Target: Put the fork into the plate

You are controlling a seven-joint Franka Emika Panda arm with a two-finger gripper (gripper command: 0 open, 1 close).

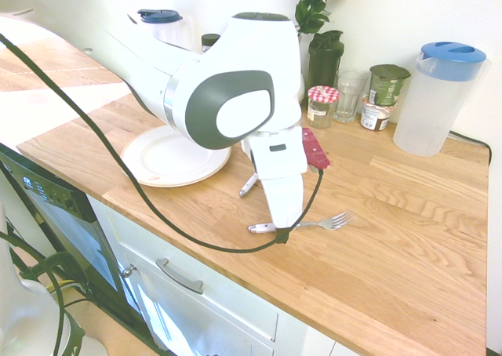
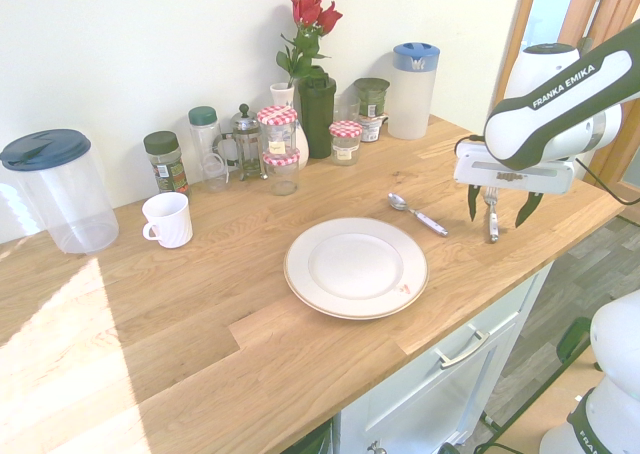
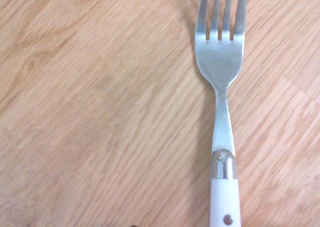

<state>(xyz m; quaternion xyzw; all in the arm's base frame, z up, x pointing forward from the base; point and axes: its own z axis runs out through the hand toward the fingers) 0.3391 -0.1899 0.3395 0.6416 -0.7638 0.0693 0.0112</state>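
Note:
The fork's pointed teeth lie on the counter, so my gripper should next grab the fork by its white handle [image 1: 267, 227] [image 3: 225, 202] to put it onto the plate.
The fork [image 2: 491, 219] lies flat on the wooden counter to the right of the plate, white handle toward the counter's front edge. Its tines [image 1: 333, 220] stick out from under the arm, and the wrist view shows the fork [image 3: 222, 87] close below. My gripper [image 2: 499, 206] hangs open just above it, one dark finger [image 2: 473, 202] on each side of the fork, not touching it. The white plate [image 2: 300, 284] sits empty near the front edge, left of the gripper. Part of the plate [image 1: 157, 164] is covered by the arm.
A white-handled spoon [image 2: 417, 214] lies between plate and fork. At the wall stand a white mug [image 2: 168, 220], jars [image 2: 346, 140], a vase of roses [image 2: 310, 94] and two clear pitchers [image 2: 58, 189] [image 2: 413, 89]. The counter's front edge [image 2: 500, 294] is close to the fork.

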